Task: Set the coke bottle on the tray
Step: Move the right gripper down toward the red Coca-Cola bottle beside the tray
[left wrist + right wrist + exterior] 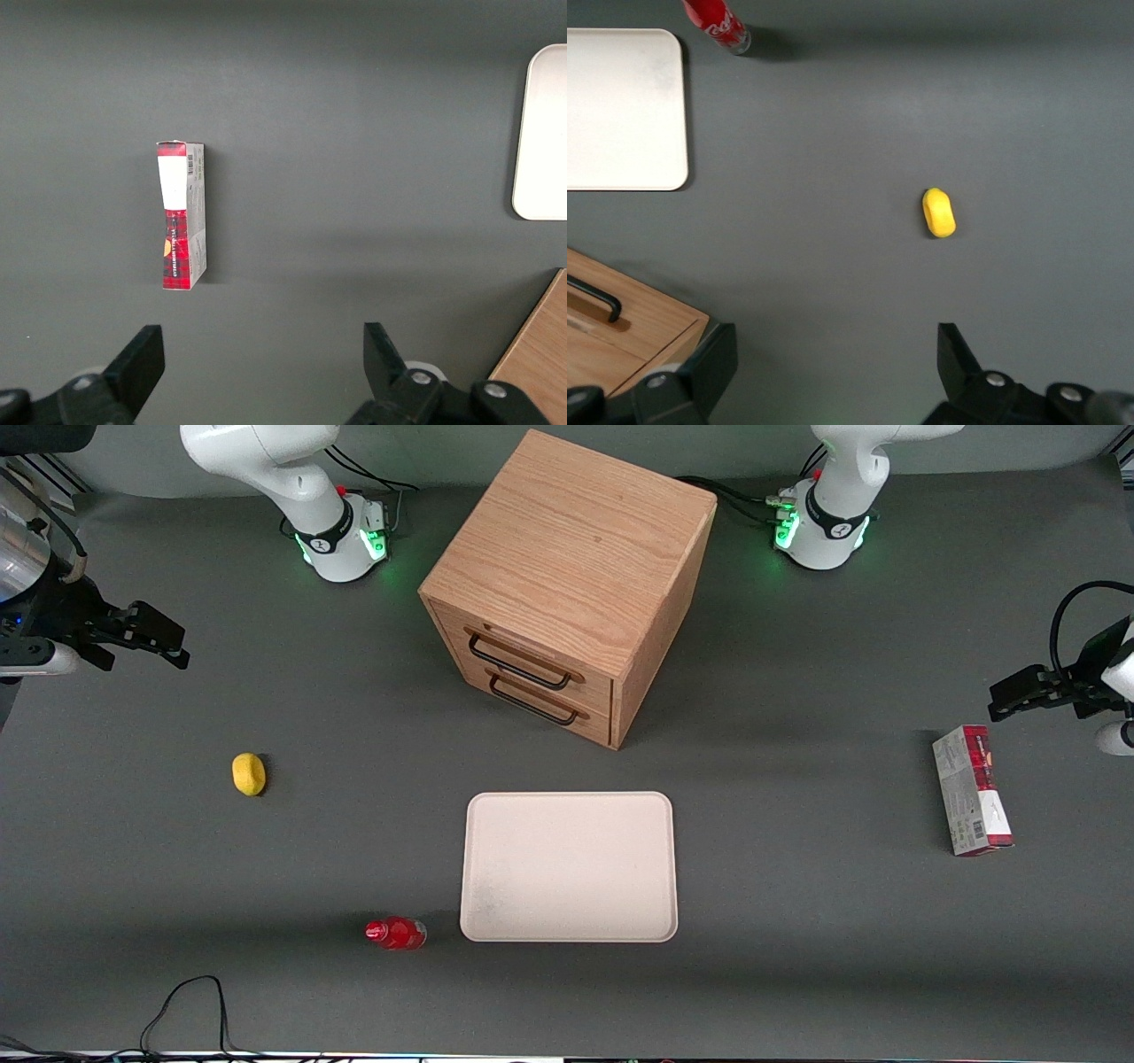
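My gripper picks up the coke bottle by its red body next. Then my gripper places the bottle on the tray.
The coke bottle is small and bright red with a red cap. It stands upright on the grey table, close beside the tray's near corner, toward the working arm's end. It also shows in the right wrist view. The tray is flat, cream-beige and bare, in front of the cabinet; one end with two corners shows in the right wrist view. My gripper hangs high at the working arm's end of the table, farther from the front camera than the bottle. It is open and empty.
A wooden two-drawer cabinet stands farther from the camera than the tray. A yellow lemon-like lump lies between my gripper and the bottle. A red-and-white carton lies toward the parked arm's end. A black cable loops at the near edge.
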`<move>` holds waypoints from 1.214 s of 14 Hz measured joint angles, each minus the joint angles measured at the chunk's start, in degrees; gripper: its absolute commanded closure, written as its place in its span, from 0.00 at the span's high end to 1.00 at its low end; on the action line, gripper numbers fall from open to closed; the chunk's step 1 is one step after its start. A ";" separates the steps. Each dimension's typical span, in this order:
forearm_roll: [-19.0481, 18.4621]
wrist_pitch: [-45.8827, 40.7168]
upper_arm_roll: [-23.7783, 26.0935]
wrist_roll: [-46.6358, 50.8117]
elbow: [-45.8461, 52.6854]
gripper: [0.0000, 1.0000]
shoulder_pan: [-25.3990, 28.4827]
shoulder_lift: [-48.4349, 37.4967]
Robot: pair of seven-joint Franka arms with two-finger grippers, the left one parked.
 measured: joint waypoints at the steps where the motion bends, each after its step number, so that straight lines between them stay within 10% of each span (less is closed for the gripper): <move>1: 0.20 -0.11 0.00 0.00 0.27 1.00 -0.03 0.00; 8: 0.62 11.95 4.73 7.78 0.82 1.00 -0.11 5.91; 17: 0.67 18.21 15.56 11.73 37.03 1.00 -3.52 46.61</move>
